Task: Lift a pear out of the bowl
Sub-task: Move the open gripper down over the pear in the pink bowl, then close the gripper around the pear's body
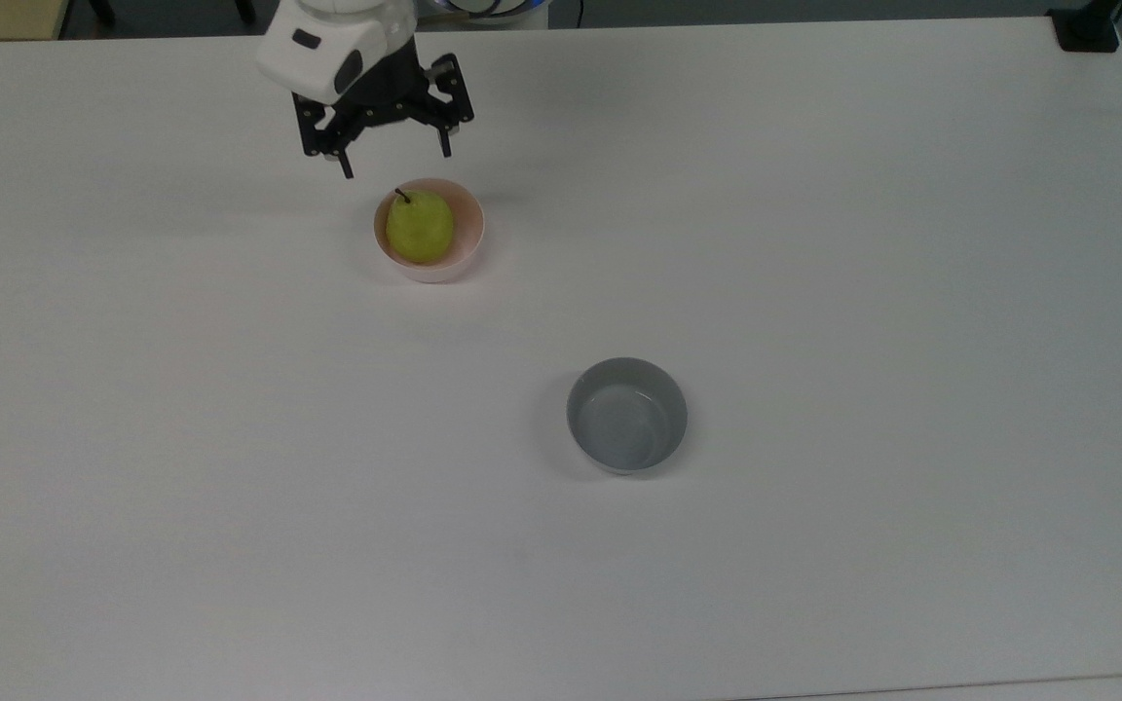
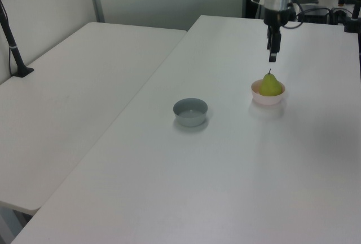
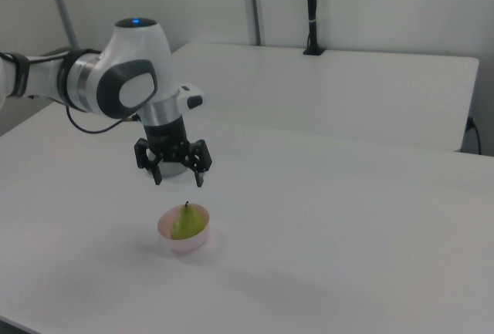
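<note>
My gripper is going to grab the yellow-green pear point(image 2: 270, 78) around its wide body next, to lift the pear out of the pale pink bowl point(image 2: 267, 98).
A yellow-green pear point(image 1: 420, 227) point(image 2: 271, 85) point(image 3: 184, 222) with a short dark stem stands upright in a pale pink bowl point(image 1: 465, 243) point(image 2: 267, 98) point(image 3: 184, 242) on the white table. My gripper point(image 1: 395, 164) point(image 2: 273, 59) point(image 3: 177, 180) hangs open in the air above the pear, fingers pointing down, with nothing between them. In the right view a clear gap separates the fingertips from the stem. In the top view the gripper lies just beyond the bowl's far rim.
A grey bowl point(image 1: 627, 416) point(image 2: 190, 111) stands apart from the pink one, toward the top view's lower right. A second white table point(image 2: 73, 103) adjoins on the left view's left, with a black pole point(image 2: 12, 44) clamped to it.
</note>
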